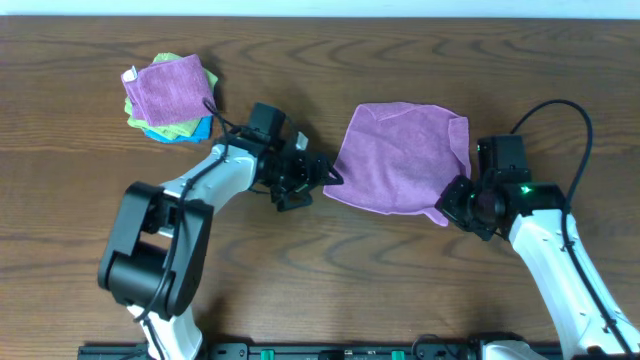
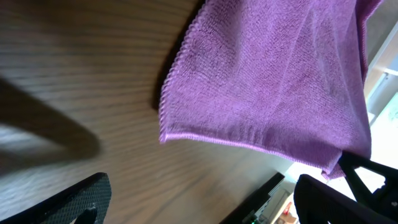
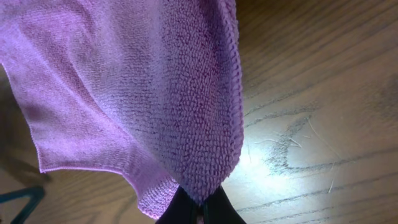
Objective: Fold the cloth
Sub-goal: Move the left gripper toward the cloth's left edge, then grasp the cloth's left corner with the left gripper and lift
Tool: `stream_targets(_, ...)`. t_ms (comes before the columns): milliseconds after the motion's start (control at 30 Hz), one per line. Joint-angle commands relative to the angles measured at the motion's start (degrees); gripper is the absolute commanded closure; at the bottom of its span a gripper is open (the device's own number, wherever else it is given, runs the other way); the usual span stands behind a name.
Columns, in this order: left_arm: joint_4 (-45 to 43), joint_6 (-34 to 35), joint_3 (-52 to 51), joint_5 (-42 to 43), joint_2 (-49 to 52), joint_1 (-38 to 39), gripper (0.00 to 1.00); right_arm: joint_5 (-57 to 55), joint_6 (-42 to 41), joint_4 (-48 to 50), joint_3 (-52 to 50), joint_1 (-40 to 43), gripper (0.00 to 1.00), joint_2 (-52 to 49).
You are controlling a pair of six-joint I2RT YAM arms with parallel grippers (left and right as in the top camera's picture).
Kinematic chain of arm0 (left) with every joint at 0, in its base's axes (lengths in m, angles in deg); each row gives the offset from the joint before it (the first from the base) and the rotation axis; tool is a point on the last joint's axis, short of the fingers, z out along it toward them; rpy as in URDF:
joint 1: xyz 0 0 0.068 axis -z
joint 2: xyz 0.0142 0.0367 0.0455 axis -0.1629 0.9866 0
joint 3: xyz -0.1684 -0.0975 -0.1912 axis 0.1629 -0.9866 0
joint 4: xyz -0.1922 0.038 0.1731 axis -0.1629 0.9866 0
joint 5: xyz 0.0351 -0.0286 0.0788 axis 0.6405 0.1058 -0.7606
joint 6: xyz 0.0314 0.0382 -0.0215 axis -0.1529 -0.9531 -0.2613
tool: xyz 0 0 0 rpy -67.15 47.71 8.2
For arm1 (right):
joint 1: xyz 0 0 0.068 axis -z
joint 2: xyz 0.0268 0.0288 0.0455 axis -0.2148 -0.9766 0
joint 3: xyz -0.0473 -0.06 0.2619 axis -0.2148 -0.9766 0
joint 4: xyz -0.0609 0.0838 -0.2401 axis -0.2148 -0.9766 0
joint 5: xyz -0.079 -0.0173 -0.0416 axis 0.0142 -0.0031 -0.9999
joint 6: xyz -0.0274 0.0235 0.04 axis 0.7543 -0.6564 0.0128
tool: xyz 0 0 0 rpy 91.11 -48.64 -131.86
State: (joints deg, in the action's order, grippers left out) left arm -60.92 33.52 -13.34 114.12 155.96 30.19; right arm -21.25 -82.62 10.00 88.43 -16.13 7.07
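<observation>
My left gripper needs to grab the purple cloth's free near corner next, opposite my right gripper's corner, to fold the near edge of the cloth over.
A purple cloth lies spread on the wooden table at centre right. My right gripper is shut on its near right corner, and in the right wrist view the cloth hangs from the closed jaws. My left gripper is open and empty just left of the cloth's left edge. In the left wrist view the cloth lies ahead of the spread fingers, not between them.
A stack of folded cloths, purple on top with green and blue below, sits at the back left. The table's front edge lies close behind both arm bases.
</observation>
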Motion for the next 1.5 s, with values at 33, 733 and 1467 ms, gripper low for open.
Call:
stream_targets(33, -2.69, 3.23, 0.96, 1.03, 1.46, 1.22, 0.05, 0.59, 0.61, -0.07, 0.28, 0.11, 0.98, 0.39)
stream_targets(733, -10.21, 7.08, 0.96, -5.75, 6.64, 6.49, 0.4, 1.99, 0.61, -0.07, 0.28, 0.11, 0.98, 0.39)
stream_targets(1467, 0.7, -8.57, 12.85, -13.18, -4.22, -2.27, 0.94, 5.29, 9.09, 21.53, 0.28, 0.11, 0.99, 0.33)
